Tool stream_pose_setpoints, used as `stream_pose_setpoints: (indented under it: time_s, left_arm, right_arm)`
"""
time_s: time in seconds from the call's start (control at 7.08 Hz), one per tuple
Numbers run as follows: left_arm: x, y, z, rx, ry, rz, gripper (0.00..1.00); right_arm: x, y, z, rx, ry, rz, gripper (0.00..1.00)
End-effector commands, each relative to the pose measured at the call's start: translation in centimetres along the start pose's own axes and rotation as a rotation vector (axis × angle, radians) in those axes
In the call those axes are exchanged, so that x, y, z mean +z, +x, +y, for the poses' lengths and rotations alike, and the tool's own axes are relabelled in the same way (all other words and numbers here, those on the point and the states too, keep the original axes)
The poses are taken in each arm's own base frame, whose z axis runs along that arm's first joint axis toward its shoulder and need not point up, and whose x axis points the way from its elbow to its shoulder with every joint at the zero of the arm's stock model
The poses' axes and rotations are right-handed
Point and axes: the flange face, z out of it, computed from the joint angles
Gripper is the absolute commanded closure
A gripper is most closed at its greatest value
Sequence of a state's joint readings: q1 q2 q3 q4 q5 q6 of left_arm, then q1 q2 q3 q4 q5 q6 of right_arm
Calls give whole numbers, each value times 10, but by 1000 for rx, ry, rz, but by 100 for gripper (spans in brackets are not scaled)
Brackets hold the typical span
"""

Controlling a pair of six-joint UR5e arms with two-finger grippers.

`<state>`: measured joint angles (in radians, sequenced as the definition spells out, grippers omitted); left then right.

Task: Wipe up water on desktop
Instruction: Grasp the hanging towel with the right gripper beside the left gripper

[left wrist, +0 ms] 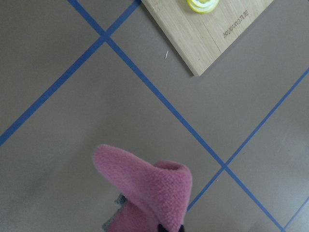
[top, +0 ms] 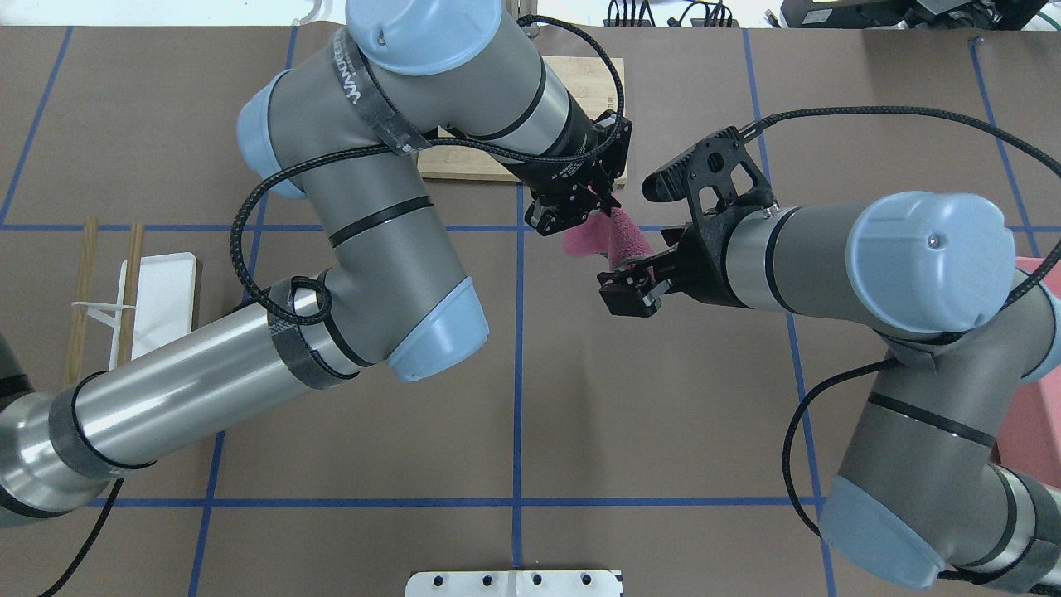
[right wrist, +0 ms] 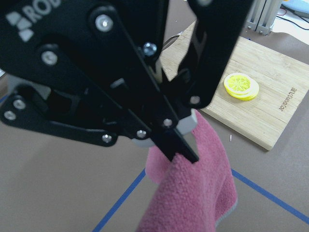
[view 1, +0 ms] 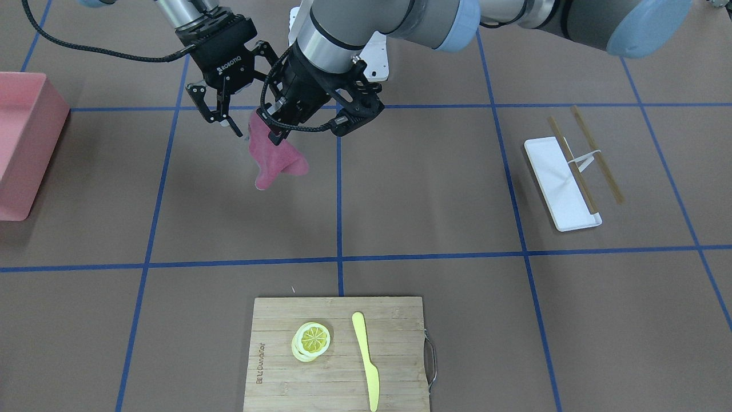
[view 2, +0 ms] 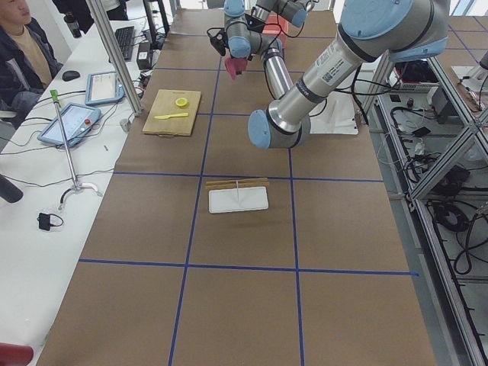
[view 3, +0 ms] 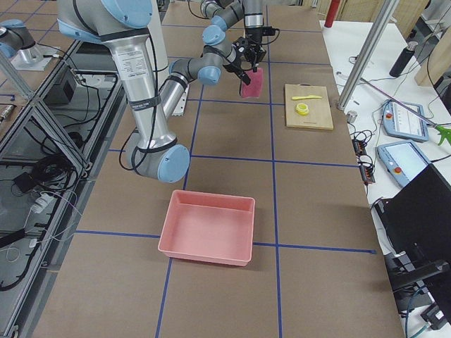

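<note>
Next, to carry the pink cloth over to the pink box, my right gripper grabs its top (view 1: 258,125) (right wrist: 179,169).
The desktop (view 1: 429,189) is a matte brown surface with blue tape lines. I cannot make out any water on it. A pink cloth (view 1: 274,160) hangs folded above it, near the middle tape crossing. My left gripper (view 1: 275,129) is shut on the cloth's top edge. The grip shows in the left wrist view (left wrist: 166,227) and in the right wrist view (right wrist: 187,151). My right gripper (view 1: 251,106) is open, right beside the cloth's upper end. In the overhead view it (top: 630,292) points at the cloth (top: 626,236) from the robot's right.
A bamboo cutting board (view 1: 400,320) at the far edge carries lemon slices (view 1: 311,340) and a yellow knife (view 1: 366,360). A white tray (view 1: 560,183) with chopsticks (view 1: 595,154) lies on my left side. A pink bin (view 1: 23,143) stands on my right side.
</note>
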<state>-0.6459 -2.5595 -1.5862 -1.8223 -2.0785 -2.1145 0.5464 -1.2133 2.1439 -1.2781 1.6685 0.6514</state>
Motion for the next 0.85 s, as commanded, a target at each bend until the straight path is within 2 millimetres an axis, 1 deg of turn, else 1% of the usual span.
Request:
stream_pose_setpoints:
  time_s: [0.0, 0.14, 0.28, 0.42, 0.71]
  left_arm:
    - [0, 0, 3, 2, -4, 1, 100]
    - [-2, 0, 4, 5, -5, 3, 100]
    - [-2, 0, 4, 4, -6, 4, 100]
    - [-3, 0, 5, 6, -8, 7, 100]
    - [-2, -1, 4, 16, -7, 4, 100]
  right_arm:
    - [2, -4, 5, 2, 9, 1, 34]
    - [3, -2, 9, 2, 2, 5, 51]
    - [1, -2, 9, 2, 4, 3, 68]
    - [1, -2, 9, 2, 3, 2, 100]
    - [-7, -5, 7, 2, 14, -10, 100]
